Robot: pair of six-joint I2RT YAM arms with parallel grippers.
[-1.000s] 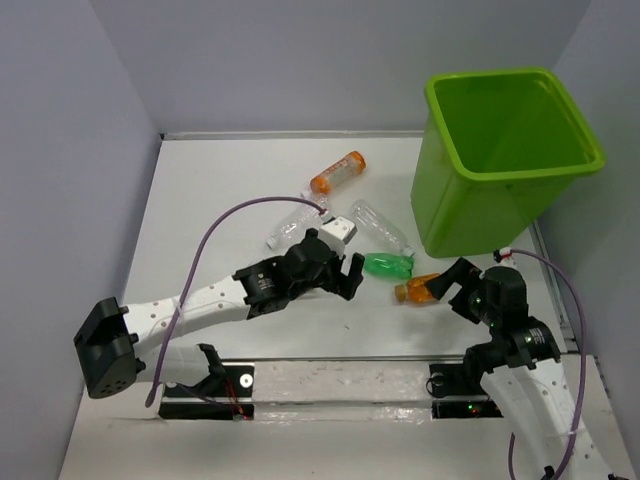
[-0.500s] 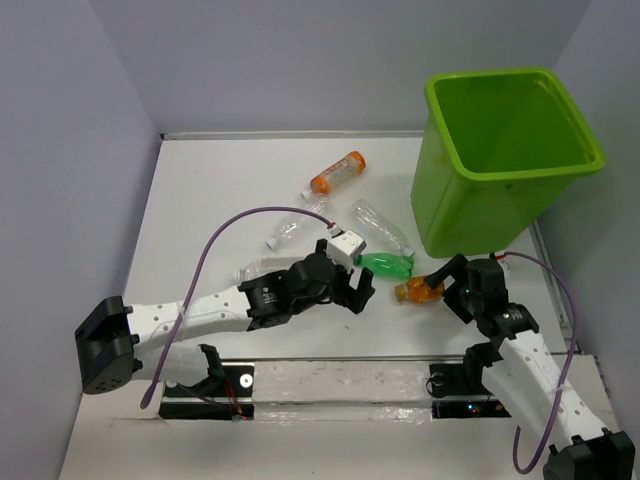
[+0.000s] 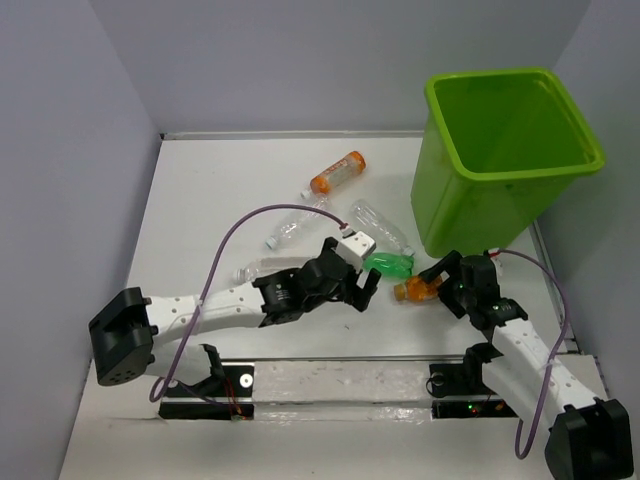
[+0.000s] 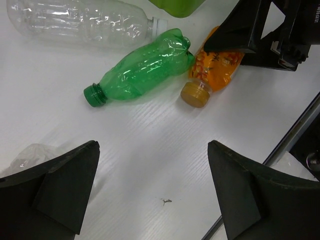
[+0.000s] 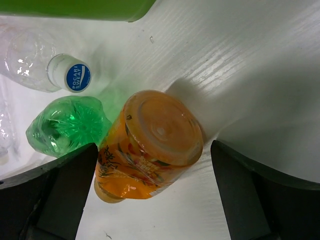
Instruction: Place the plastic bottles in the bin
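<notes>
My fingers reach down on either side of the orange bottle, so it is time for my right gripper to close now. Closing now would catch it.
A green bottle (image 3: 388, 265) and an orange bottle (image 3: 413, 290) lie side by side on the table in front of the lime-green bin (image 3: 510, 150). My right gripper (image 3: 438, 281) is open, its jaws on either side of the orange bottle's base (image 5: 150, 150) without closing on it. My left gripper (image 3: 360, 290) is open and empty just near of the green bottle (image 4: 142, 67). The orange bottle (image 4: 212, 72) also shows in the left wrist view, its cap pointing toward me. Another orange bottle (image 3: 337, 171) lies farther back.
Two clear bottles (image 3: 290, 228) (image 3: 380, 226) lie behind the left gripper, and a crushed clear one (image 3: 255, 268) lies by the left arm. The bin's wall (image 5: 75, 9) stands close beyond the right gripper. A blue-capped clear bottle (image 5: 72, 75) lies next to the green one (image 5: 67, 125).
My left arm has swung right and nearer, past the green bottle's cap end. My right gripper has reached forward so its jaws flank the orange bottle.
</notes>
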